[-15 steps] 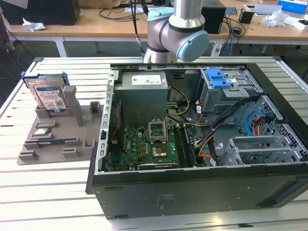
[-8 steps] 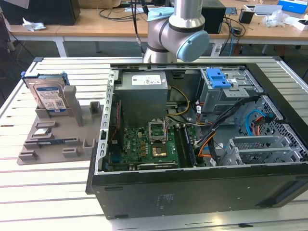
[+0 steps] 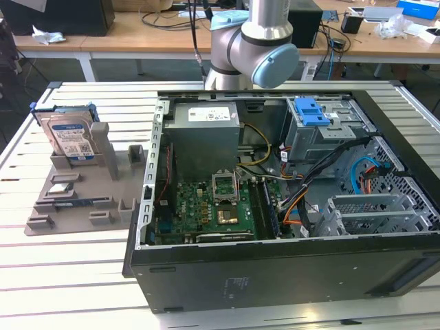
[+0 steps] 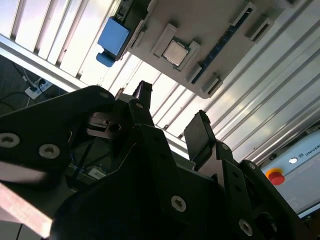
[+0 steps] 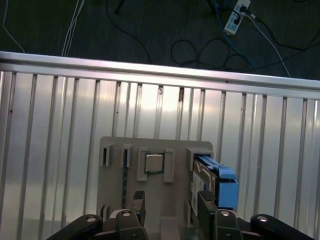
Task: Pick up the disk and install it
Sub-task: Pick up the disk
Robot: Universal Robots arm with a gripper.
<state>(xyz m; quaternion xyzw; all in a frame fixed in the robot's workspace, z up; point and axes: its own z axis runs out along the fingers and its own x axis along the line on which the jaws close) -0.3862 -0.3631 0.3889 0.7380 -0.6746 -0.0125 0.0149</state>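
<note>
The robot's gripper needs to grab the disk next across its flat sides near the blue-railed top edge (image 3: 67,114), because the slot of the grey holder wraps around the lower end of the disk.
The disk (image 3: 69,137) is a silver-grey drive with a blue-and-white label and blue side rails. It stands on edge in a slot of the grey holder (image 3: 75,199), at the exterior view's left. In the first wrist view my gripper (image 5: 172,212) hangs well above the holder (image 5: 150,147), and the disk (image 5: 209,181) is beside one black finger (image 5: 206,204). My gripper (image 4: 170,117) is open with nothing between its fingers in both wrist views. The disk's blue rail (image 4: 114,37) shows at the holder's (image 4: 210,20) end in the second wrist view.
The open computer case (image 3: 275,275) lies to the exterior view's right of the holder. It holds a grey drive cage with a blue latch (image 3: 313,110), a power-supply box (image 3: 205,130) and a motherboard (image 3: 213,206). The slatted table (image 3: 69,275) carries everything. A small chip (image 5: 154,162) sits in the holder.
</note>
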